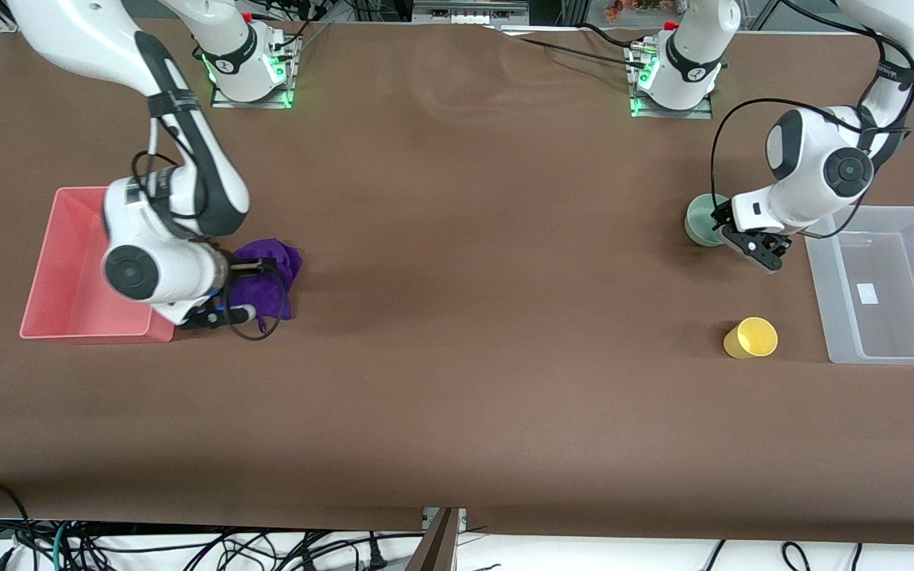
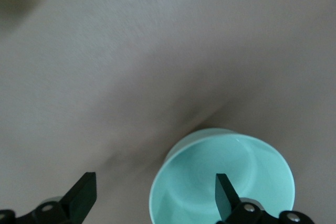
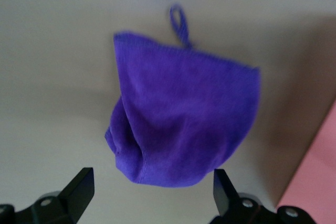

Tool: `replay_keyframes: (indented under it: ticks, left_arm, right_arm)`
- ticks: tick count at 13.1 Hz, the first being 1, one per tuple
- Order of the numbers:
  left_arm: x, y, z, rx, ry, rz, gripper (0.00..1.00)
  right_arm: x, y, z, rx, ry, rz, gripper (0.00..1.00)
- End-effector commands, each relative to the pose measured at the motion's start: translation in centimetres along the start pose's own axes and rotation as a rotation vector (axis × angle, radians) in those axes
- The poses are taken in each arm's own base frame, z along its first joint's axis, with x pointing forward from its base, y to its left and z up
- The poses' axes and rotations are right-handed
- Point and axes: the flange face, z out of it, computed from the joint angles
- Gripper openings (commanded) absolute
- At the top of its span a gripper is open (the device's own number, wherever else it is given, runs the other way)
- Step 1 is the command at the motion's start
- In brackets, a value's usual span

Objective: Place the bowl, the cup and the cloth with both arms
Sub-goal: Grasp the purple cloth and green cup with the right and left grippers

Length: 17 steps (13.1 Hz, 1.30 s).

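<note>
My right gripper grabs the purple cloth by its folded edge (image 1: 253,289) opposite the loop next, to put the cloth into the pink bin (image 1: 73,285).
The mint-green bowl (image 1: 700,220) stands upright on the table toward the left arm's end. My left gripper (image 1: 754,250) is low beside it and open. In the left wrist view the gripper (image 2: 155,182) straddles the bowl's (image 2: 210,174) wall, one finger over the inside and one outside. The yellow cup (image 1: 750,338) lies nearer the front camera than the bowl. The purple cloth (image 1: 274,266) lies crumpled beside the pink bin. My right gripper (image 1: 239,293) is open just over the cloth. In the right wrist view the gripper (image 3: 152,179) is open and empty at the edge of the cloth (image 3: 184,119).
A pink rectangular bin (image 1: 68,262) stands at the right arm's end, close to the right hand; its corner shows in the right wrist view (image 3: 315,182). A clear plastic bin (image 1: 893,333) stands at the left arm's end, beside the cup and bowl.
</note>
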Motion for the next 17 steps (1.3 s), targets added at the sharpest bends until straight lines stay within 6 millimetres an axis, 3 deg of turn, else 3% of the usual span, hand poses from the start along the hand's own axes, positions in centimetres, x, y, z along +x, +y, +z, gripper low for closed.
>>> replay_keyframes:
  ticks: [1,3,4,5,6,7,8,10,12,15,17]
  left_arm:
    - [-0.5,-0.2,2.2,-0.007,-0.008,0.035,0.77]
    - [-0.4,0.0,3.4,-0.024,-0.019,0.051,0.24]
    - [-0.3,-0.1,3.2,-0.021,-0.016,0.054,0.02]
    - [-0.2,-0.2,3.0,-0.017,-0.014,0.058,0.00]
    - [-0.1,-0.4,2.8,-0.013,-0.009,0.064,0.00]
    - [-0.1,-0.5,2.4,-0.007,-0.005,0.084,0.00]
    - [0.1,-1.0,1.1,0.012,0.008,0.088,0.00]
    - [0.1,-1.9,-1.7,0.039,0.021,0.087,0.00]
    - [0.3,-4.7,-5.5,0.037,0.003,0.053,0.00]
    - [0.6,-10.9,-14.0,-0.023,-0.071,-0.019,0.00]
    - [-0.8,-16.0,-17.3,-0.056,-0.089,-0.061,0.00]
  right_arm:
    - [-3.1,0.5,3.1,0.001,-0.019,0.013,1.00]
    - [-4.0,0.3,6.2,-0.002,-0.005,-0.002,1.00]
    - [-4.1,0.4,7.2,-0.002,0.009,-0.002,1.00]
    - [-4.1,0.3,7.6,-0.002,0.006,-0.003,1.00]
    - [-4.0,0.3,7.6,-0.001,0.010,-0.004,0.89]
    - [-4.0,0.3,7.6,-0.001,0.010,-0.008,0.41]
    - [-3.9,0.3,7.4,-0.001,0.012,-0.008,0.03]
    - [-3.6,0.4,6.9,0.000,0.022,-0.006,0.00]
    - [-3.4,0.5,6.2,0.001,0.032,-0.010,0.00]
    - [-3.1,0.8,4.1,0.002,0.059,-0.024,0.00]
    - [-2.8,1.2,1.0,0.003,0.060,-0.017,0.00]
